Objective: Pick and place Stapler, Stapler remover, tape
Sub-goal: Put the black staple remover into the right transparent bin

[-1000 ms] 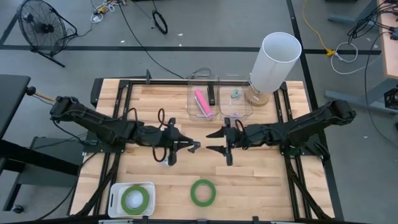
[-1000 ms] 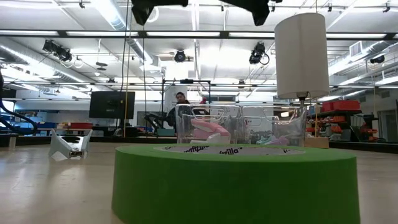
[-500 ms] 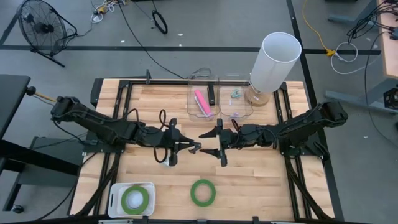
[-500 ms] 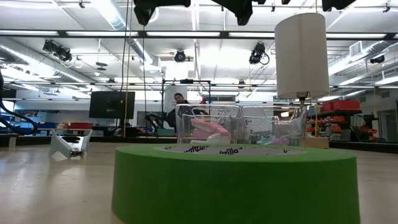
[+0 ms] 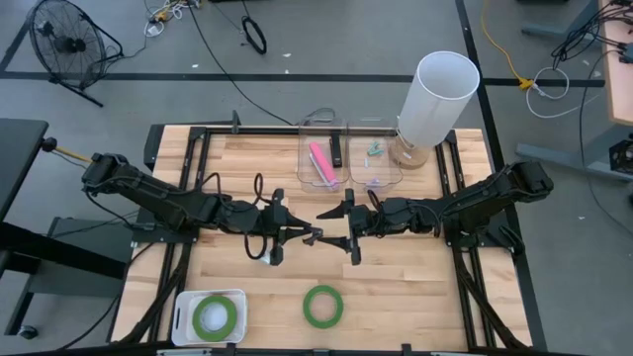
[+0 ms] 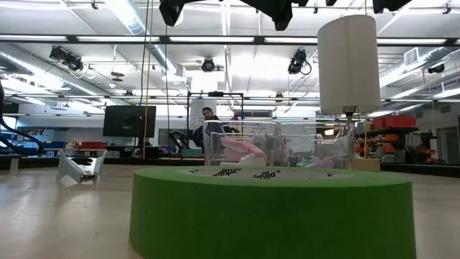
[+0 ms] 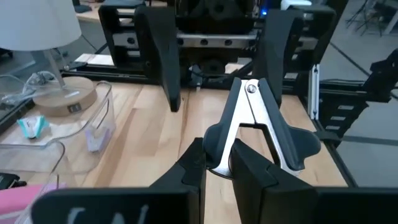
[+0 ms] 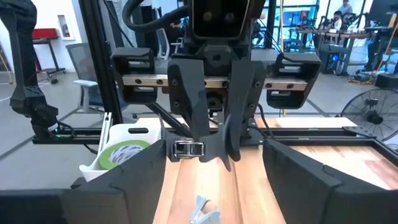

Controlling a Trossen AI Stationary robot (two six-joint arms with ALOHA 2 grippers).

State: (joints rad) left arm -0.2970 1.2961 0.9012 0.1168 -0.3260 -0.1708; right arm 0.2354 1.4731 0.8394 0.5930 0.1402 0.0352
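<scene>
The robot needs to put the staple remover into the clear bin with the teal item (image 5: 375, 163), so its right gripper will next grab the staple remover by its chrome hinge end (image 5: 316, 237).
My left gripper (image 5: 302, 235) is shut on a black-and-chrome staple remover (image 7: 255, 127) held above the table's middle. My right gripper (image 5: 334, 228) faces it, open and empty, with its fingers (image 8: 130, 177) standing on either side of the remover's free end without touching it. One green tape roll (image 5: 322, 306) lies flat on the table near the front edge. Another green roll (image 5: 216, 316) lies in a white basket (image 5: 182, 314). A pink stapler (image 5: 319, 161) lies in a clear bin. The pink-red roll is out of view. My left gripper pinches the staple remover between its two fingers at the end nearest them (image 7: 216, 163), by one arm, across its black grip pad. The fingers lie level and point toward the table's right. The remover is lifted clear of the table, with its riveted chrome hinge end (image 7: 250, 89) pointing at my right gripper.
Two clear bins (image 5: 348, 178) stand at the far middle. The right one holds a small teal item (image 5: 376, 150). A lamp with a tall white shade (image 5: 435, 99) stands beside them. A small white object (image 5: 259, 257) lies on the table under my left gripper.
My right gripper has gone toward the table's left, up to my left gripper and the staple remover, and has stayed open. My left gripper has kept hold of the remover.
</scene>
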